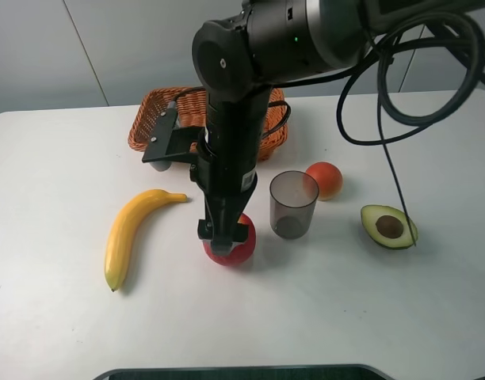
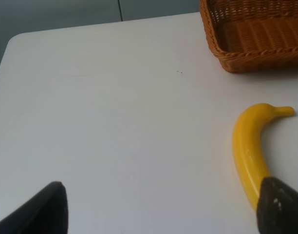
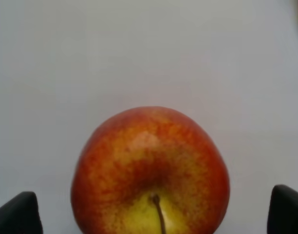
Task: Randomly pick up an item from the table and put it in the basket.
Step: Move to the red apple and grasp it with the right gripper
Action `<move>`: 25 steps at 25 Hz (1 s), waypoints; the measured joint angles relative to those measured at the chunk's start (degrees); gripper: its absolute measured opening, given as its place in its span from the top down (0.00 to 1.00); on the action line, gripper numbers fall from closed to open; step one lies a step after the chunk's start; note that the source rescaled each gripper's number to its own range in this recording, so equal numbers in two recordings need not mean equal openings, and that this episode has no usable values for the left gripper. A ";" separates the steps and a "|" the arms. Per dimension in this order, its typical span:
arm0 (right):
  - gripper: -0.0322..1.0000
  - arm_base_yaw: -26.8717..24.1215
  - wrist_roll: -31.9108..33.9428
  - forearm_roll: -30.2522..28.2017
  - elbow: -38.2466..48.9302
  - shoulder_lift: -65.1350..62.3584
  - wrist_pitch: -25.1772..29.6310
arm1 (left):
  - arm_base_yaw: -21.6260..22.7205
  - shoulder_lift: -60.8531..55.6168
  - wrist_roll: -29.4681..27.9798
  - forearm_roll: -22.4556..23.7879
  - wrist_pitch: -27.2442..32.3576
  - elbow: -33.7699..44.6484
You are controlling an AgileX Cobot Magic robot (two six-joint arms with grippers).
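My right gripper moves lower before it closes on the apple, since the fingers end high and the apple's lower side (image 1: 231,260) shows beneath a finger.
The red apple (image 1: 236,251) with yellowish streaks and a short stem stands on the white table (image 1: 60,158), in the middle. My right gripper (image 1: 225,236) reaches across and hangs straight down over it. In the right wrist view the apple (image 3: 149,165) sits between the two fingertips (image 3: 17,214), which stand wide apart and clear of its sides; the right gripper (image 3: 154,217) is open. The wicker basket (image 1: 158,119) is at the back, partly hidden behind the arm. My left gripper (image 2: 163,209) is open and empty over bare table, near a banana (image 2: 246,151).
The banana (image 1: 131,229) lies left of the apple. A grey translucent cup (image 1: 293,204) stands just right of the apple, with a smaller orange-red fruit (image 1: 325,180) behind it. A halved avocado (image 1: 389,226) lies further right. The basket's corner (image 2: 256,44) shows in the left wrist view.
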 joint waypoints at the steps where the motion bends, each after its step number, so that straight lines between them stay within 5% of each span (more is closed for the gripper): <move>1: 0.00 -0.13 0.12 0.00 -0.10 0.41 -0.26 | 0.00 0.00 0.00 0.00 0.00 0.00; 25: 0.00 -0.29 0.33 -0.38 -0.22 5.17 -2.04 | 0.00 0.00 0.00 0.00 0.00 0.00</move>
